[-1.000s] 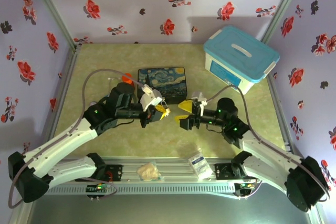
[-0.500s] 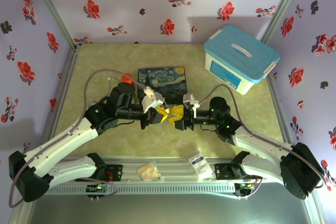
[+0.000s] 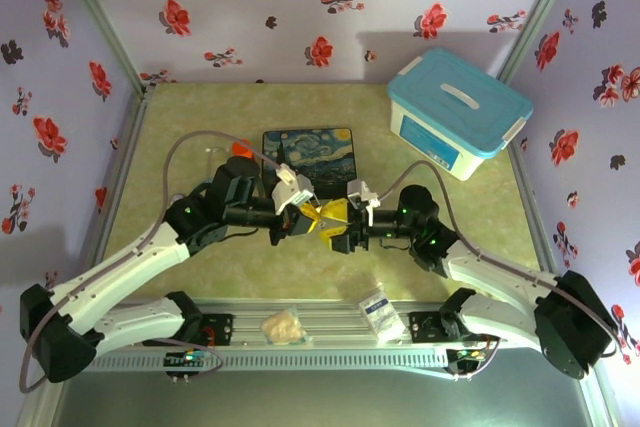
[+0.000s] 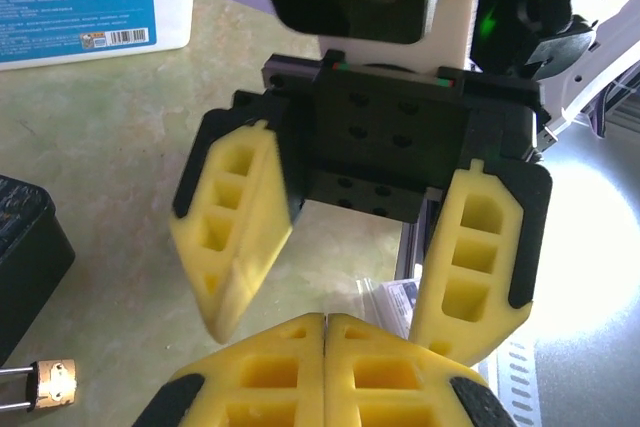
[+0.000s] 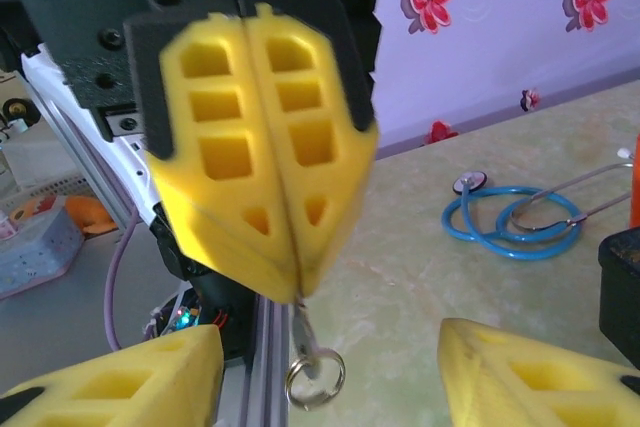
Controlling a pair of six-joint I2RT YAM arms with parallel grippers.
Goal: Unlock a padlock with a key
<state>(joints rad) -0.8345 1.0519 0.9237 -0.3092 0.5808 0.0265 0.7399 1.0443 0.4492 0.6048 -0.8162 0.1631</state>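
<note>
My right gripper is ready to close on the key, as the key's metal end (image 5: 304,331) and split ring (image 5: 315,377) reach down between its yellow fingers.
My left gripper (image 3: 312,215) is shut on the key (image 5: 306,332). The key's thin metal head pokes down out of the gripper's closed yellow tips, and a small split ring (image 5: 315,377) hangs from it. My right gripper (image 5: 330,337) is open and faces the left one tip to tip. Its yellow fingers (image 4: 240,227) stand on either side of the left gripper's closed tip (image 4: 325,332) with nothing held. The padlock (image 4: 50,385), a tiny brass body with a silver shackle, lies on the table beside the dark box. Neither gripper touches it.
The painted box (image 3: 308,157) lies just behind the two grippers. A blue-lidded white bin (image 3: 458,112) stands at the back right. A blue stethoscope (image 5: 520,212) lies on the table and an orange cylinder (image 3: 240,150) stands left of the box. Two small packets (image 3: 380,309) rest on the front rail.
The right gripper has moved left from a gap's distance until its open fingers meet the left gripper's tip. The left gripper has shifted only slightly, still shut.
</note>
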